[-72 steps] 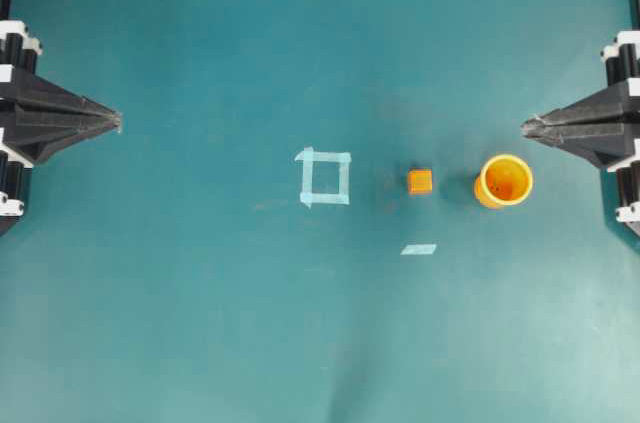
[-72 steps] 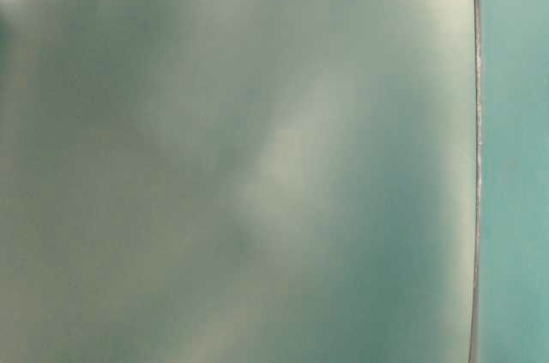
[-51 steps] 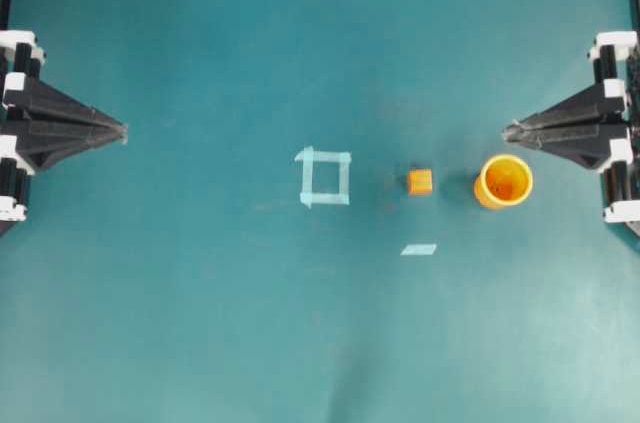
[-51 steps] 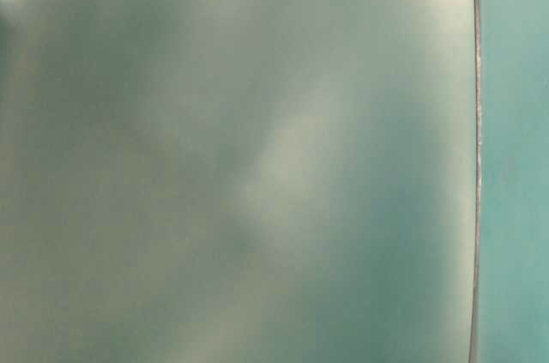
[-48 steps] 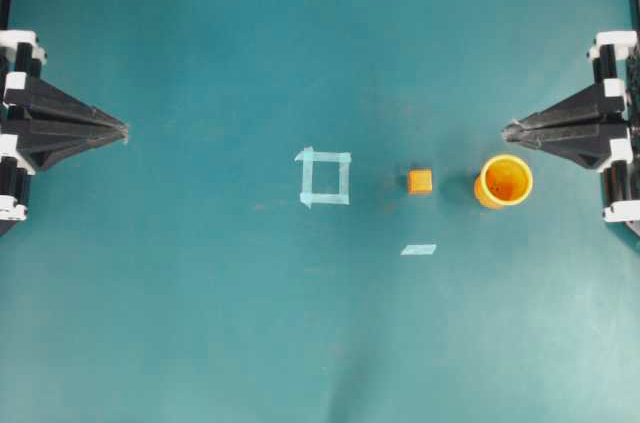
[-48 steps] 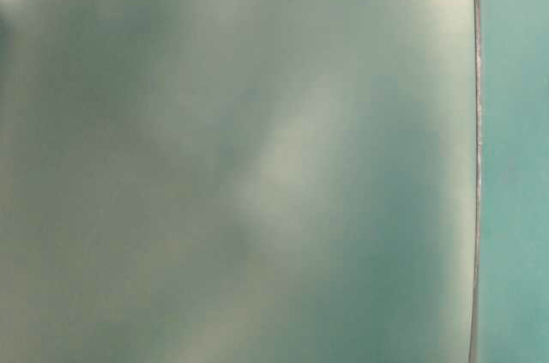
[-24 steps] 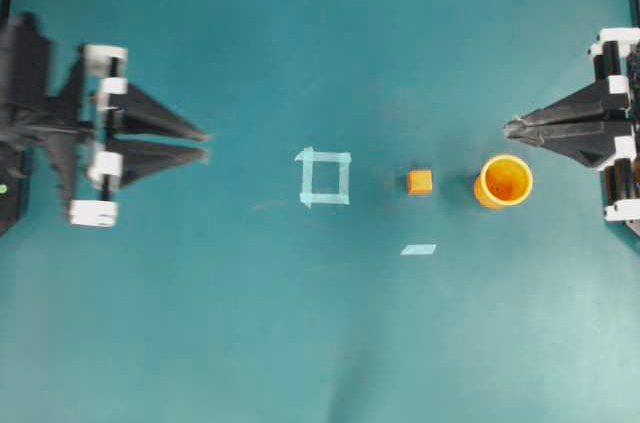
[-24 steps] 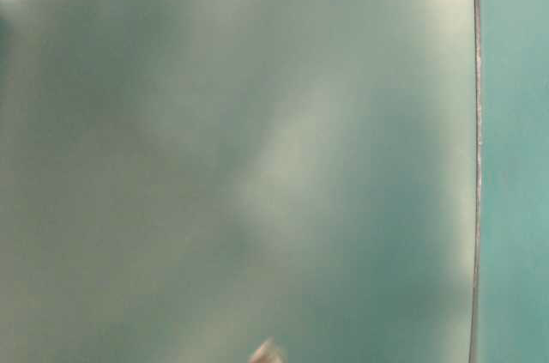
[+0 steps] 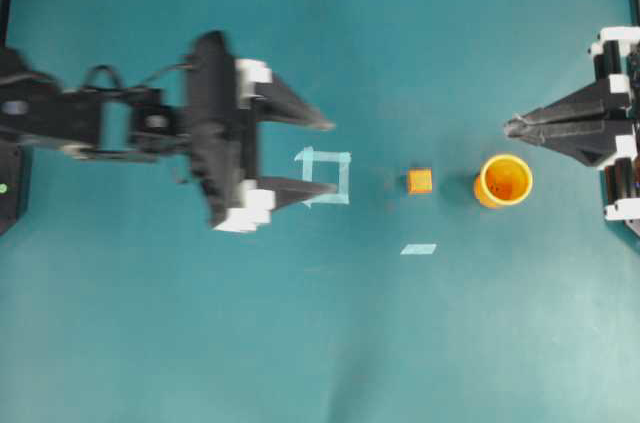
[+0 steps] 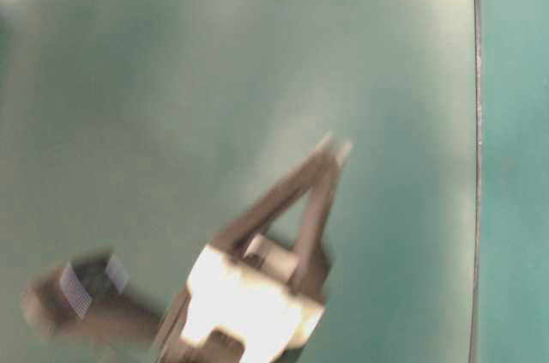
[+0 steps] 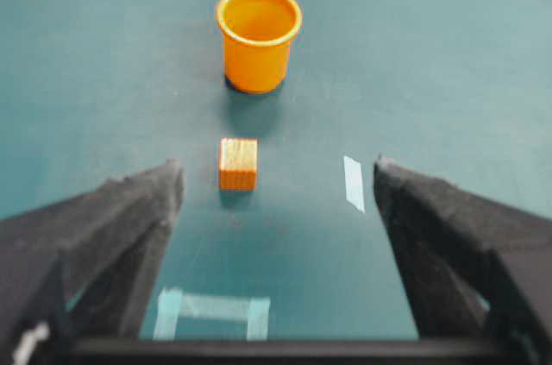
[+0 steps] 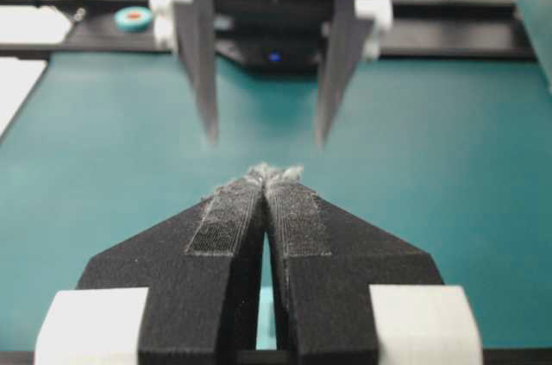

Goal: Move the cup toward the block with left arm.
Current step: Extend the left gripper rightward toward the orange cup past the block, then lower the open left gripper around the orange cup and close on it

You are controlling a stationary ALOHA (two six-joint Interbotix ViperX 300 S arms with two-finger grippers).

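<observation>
The yellow-orange cup has to move toward the block, so my left gripper will next grab it around its body, below the cup's rim.
The yellow-orange cup stands upright at the right of the table; it also shows in the left wrist view. The tiny orange block sits to its left, apart from it, and shows in the left wrist view. My left gripper is open wide and empty over the tape square, pointing at the block and the cup beyond it. It also shows blurred in the table-level view. My right gripper is shut and empty just above the cup in the overhead view.
A pale tape square lies between the left gripper's fingers. A short tape strip lies on the teal table below the block. The left gripper faces the right wrist camera.
My left arm has reached out from the left edge to the tape square and its jaws have spread wide. The right gripper, the cup and the block have not moved.
</observation>
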